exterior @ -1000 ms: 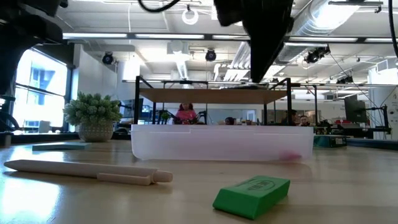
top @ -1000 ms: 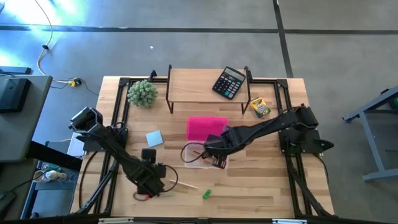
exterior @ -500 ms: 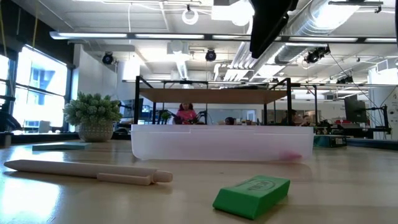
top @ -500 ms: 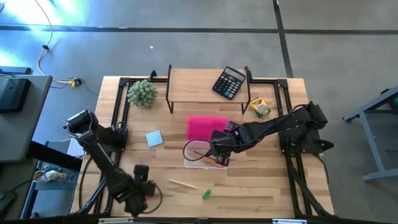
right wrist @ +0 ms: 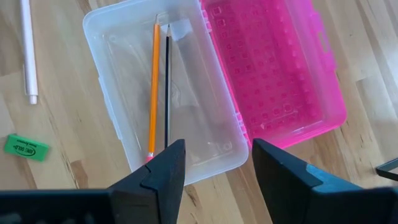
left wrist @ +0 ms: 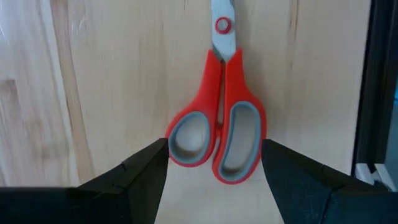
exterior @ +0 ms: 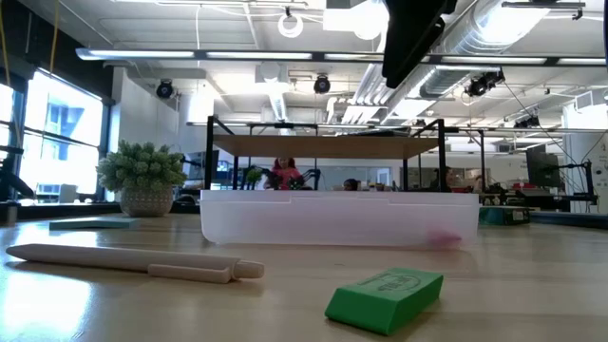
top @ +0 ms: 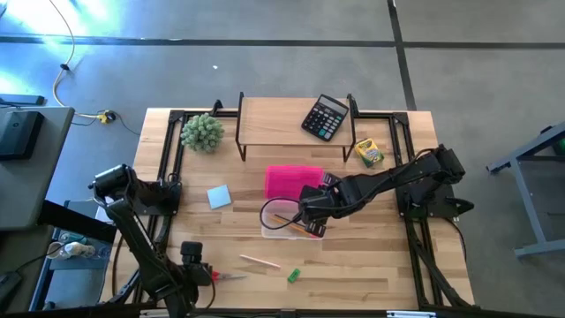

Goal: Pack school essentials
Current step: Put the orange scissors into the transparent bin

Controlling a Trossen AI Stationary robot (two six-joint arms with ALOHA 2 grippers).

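Note:
Next, the left gripper reaches the scissors and picks them up by their red handles, to pack them into the clear pencil case.
Red-handled scissors lie flat on the table near its front left, also seen in the high view. My left gripper is open, its fingers standing on either side of the handles without touching them; it also shows in the high view. My right gripper is open and empty above a clear pencil case with a pink lid lying open. An orange pencil and a black pencil lie in the case. A white pen, a green eraser, a light-blue notepad and a crayon box lie on the table.
A wooden shelf stands at the back with a black calculator on it. A fuzzy green plant ball sits at the far left. In the low view the pen and the eraser lie in front of the case.
My left arm has swung toward the table's near left corner, and its gripper now stands by the scissors' handles. My right gripper has risen a little above the case and then kept still.

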